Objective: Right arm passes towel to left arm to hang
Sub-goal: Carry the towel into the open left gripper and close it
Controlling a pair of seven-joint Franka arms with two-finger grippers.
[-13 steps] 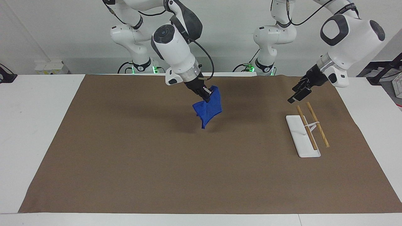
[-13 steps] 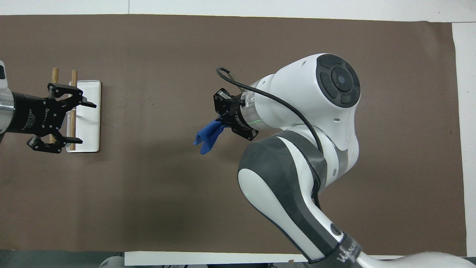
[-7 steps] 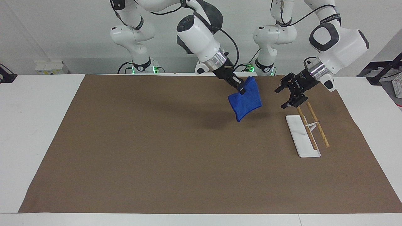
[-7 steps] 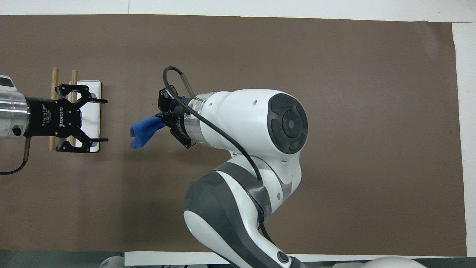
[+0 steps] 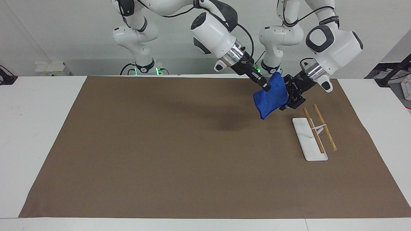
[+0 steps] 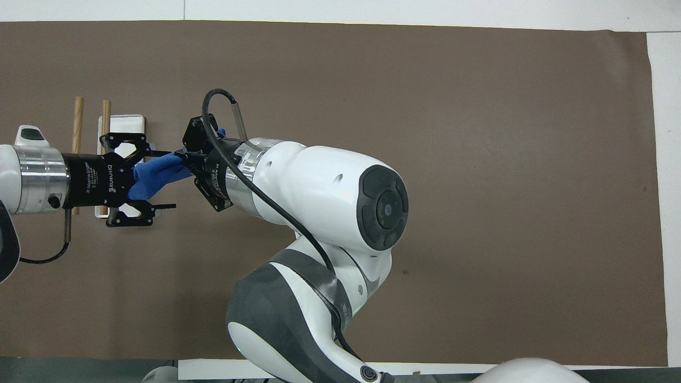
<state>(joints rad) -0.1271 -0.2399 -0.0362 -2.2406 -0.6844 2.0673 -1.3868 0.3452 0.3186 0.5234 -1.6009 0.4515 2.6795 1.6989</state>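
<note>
My left gripper takes the towel by its free side (image 6: 146, 181) between its open fingers next, since my right gripper holds the towel's upper edge.
My right gripper (image 5: 265, 86) is shut on the top corner of the bright blue towel (image 5: 269, 98) and holds it in the air over the brown mat, beside the rack. The towel hangs down from it. My left gripper (image 5: 289, 96) is open, with its jaws standing on either side of the towel and partly hidden by it. In the overhead view the towel (image 6: 151, 174) lies between the spread fingers of the left gripper (image 6: 163, 180), and the right gripper (image 6: 186, 165) meets it from the other end. I cannot tell if the left fingers touch the cloth.
A white rack base (image 5: 305, 141) with two wooden rods (image 5: 324, 127) stands on the brown mat (image 5: 160, 144) toward the left arm's end, just under the left gripper. In the overhead view the rods (image 6: 78, 117) show beside the left wrist.
The right arm has swung the towel across the mat toward the left arm's end. The left gripper has turned and moved in, so the towel now sits between its open fingers.
</note>
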